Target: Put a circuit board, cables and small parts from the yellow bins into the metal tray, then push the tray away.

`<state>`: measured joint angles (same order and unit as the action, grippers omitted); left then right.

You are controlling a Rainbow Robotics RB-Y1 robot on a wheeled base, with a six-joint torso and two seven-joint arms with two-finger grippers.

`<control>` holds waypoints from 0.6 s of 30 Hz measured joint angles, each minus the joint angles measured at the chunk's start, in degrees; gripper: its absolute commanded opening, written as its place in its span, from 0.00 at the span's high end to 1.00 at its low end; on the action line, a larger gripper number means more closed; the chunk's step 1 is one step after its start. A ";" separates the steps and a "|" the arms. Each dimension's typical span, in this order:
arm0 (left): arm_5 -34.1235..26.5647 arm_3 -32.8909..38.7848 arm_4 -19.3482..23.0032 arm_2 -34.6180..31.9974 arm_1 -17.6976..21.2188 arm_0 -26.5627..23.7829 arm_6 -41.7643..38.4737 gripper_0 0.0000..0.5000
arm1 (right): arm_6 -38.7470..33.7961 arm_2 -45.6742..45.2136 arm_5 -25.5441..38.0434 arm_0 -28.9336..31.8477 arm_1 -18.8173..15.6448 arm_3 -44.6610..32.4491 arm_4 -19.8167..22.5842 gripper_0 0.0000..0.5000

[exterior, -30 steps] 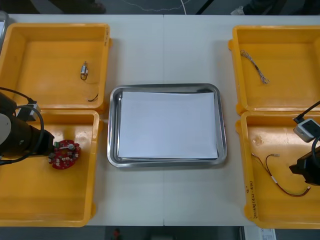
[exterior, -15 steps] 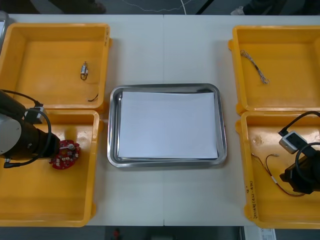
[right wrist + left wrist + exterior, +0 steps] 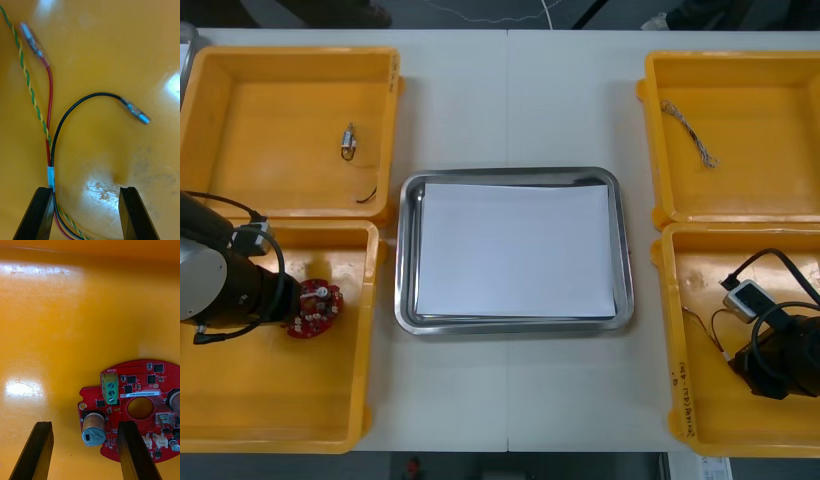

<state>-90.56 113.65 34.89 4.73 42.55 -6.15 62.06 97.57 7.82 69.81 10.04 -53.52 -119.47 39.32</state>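
Note:
I need to grab the cable by its white sleeve (image 3: 50, 176) with my right gripper next, to put the cable into the metal tray.
A round red circuit board (image 3: 314, 308) lies in the near left yellow bin (image 3: 240, 400). My left gripper (image 3: 84, 455) hangs open just above it; one finger (image 3: 135, 450) overlaps the board (image 3: 142, 405) and the board's edge lies between the two fingers. In the near right yellow bin (image 3: 700, 420) lies a cable (image 3: 710, 335) of red, black and yellow twisted wires. My right gripper (image 3: 86, 215) is open low over that cable (image 3: 50, 150), which runs past one finger (image 3: 39, 215). The metal tray (image 3: 406, 250), white inside, sits between the bins.
The far left bin (image 3: 240, 110) holds a small metal part (image 3: 348, 142) and a short black cable (image 3: 366, 196). A twisted cable (image 3: 690, 132) lies in the far right bin (image 3: 780, 190). Bare table stretches beyond the tray.
My right arm has moved toward the near edge of its bin and in over the cable. My left arm has shifted slightly closer over the circuit board, which stays put.

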 measured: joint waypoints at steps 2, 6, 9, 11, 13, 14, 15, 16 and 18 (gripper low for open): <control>0.29 -0.11 0.00 0.00 -0.07 0.00 0.00 0.00 | -0.01 0.46 0.00 0.02 0.00 0.02 -0.26 0.00; 0.69 -0.18 0.00 0.00 -0.11 0.00 0.00 0.00 | -0.03 0.66 0.00 0.19 0.01 0.02 -0.29 0.00; 0.82 -0.20 0.00 0.00 -0.11 0.00 0.00 0.00 | -0.05 0.78 0.00 0.31 0.03 0.02 -0.89 0.00; 0.84 -0.20 0.00 0.00 -0.11 0.00 0.00 0.00 | -0.08 0.93 0.00 0.32 0.08 0.02 -1.56 0.00; 0.84 -0.21 0.00 0.00 -0.11 0.00 0.00 0.00 | -0.17 1.07 0.00 0.32 0.17 0.02 -2.07 0.00; 0.84 -0.21 0.00 -0.01 -0.11 0.00 0.00 0.00 | -0.29 1.17 0.00 0.32 0.19 0.02 -2.30 0.00; 0.84 -0.21 0.01 -0.01 -0.11 0.00 0.00 0.00 | -0.35 1.25 -0.01 0.32 0.21 0.02 -2.42 0.00; 0.84 -0.21 0.03 -0.01 -0.11 0.00 0.00 0.00 | -0.35 1.35 -0.10 0.32 0.22 0.02 -2.44 0.00; 0.84 -0.23 0.09 -0.01 -0.11 0.00 0.00 0.28 | -0.35 1.70 -0.74 0.34 0.23 0.02 -2.44 0.00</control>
<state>-89.72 113.43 34.98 4.71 42.45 -6.15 62.06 97.22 9.53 69.07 10.38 -53.29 -119.45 36.88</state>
